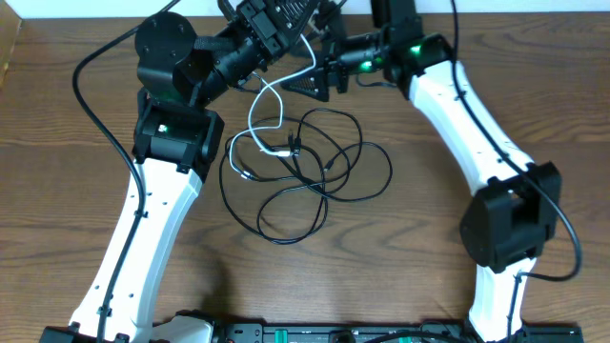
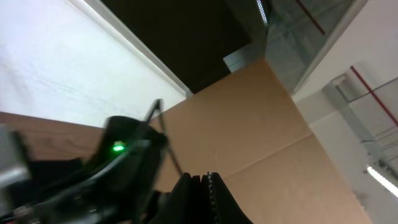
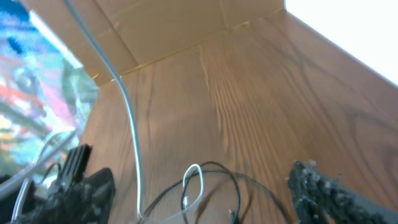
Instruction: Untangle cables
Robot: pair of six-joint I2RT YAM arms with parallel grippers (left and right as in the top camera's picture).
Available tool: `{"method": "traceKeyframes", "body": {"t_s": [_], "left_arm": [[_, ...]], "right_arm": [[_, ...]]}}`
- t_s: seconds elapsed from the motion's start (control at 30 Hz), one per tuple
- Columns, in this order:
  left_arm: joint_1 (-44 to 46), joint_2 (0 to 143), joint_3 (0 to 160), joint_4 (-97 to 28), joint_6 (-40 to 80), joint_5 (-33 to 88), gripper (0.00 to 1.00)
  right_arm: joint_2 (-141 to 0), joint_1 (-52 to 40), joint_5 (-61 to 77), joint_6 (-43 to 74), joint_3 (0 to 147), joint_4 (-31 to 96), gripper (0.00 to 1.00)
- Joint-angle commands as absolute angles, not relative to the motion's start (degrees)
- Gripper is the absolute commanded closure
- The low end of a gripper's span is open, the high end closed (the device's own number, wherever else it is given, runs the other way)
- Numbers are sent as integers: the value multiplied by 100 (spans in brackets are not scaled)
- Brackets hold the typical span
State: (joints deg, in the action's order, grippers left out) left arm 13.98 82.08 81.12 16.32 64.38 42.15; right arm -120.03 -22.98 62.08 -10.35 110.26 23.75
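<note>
My right gripper grabs the white cable by its raised part below my left gripper next, to untangle it.
Thin black cables lie in overlapping loops at the middle of the table, with a white cable tangled into their left side. The white cable rises from the loops toward my left gripper at the top centre, which is shut; its jaws press together and point sideways. In the right wrist view the white cable climbs out of the top left, and a white loop and black cables lie below. My right gripper hangs open above the tangle, the white strand running between its fingers.
A cardboard wall stands along the left edge of the wooden table. Thick black arm cords curve beside the left arm. The right arm's base sits right of the loops.
</note>
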Motion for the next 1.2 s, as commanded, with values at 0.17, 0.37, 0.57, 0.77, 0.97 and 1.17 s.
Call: {"method": "traceKeyframes", "body": {"t_s": [0.17, 0.37, 0.57, 0.77, 0.97, 1.17], "left_arm": [[1378, 8160, 8178, 1684, 6674, 4329, 93], [1378, 8160, 8178, 1684, 6674, 4333, 93], [1378, 8160, 8178, 1682, 6674, 4359, 92], [1275, 8160, 8176, 1278, 6479, 4567, 83], [1173, 8160, 8171, -399, 4967, 4425, 55], [1173, 8160, 8171, -1643, 3833, 3594, 20]], "right_arm": [[-12387, -2714, 6707, 296, 11034, 1361, 22], [-12390, -2775, 6451, 296, 11034, 1678, 81], [-12387, -2593, 5986, 298, 11034, 2231, 99], [-12283, -1988, 5443, 375, 11037, 2838, 99], [-11762, -1201, 4764, 751, 11100, 3181, 99], [-11399, -593, 4665, 1632, 11762, 2991, 99]]}}
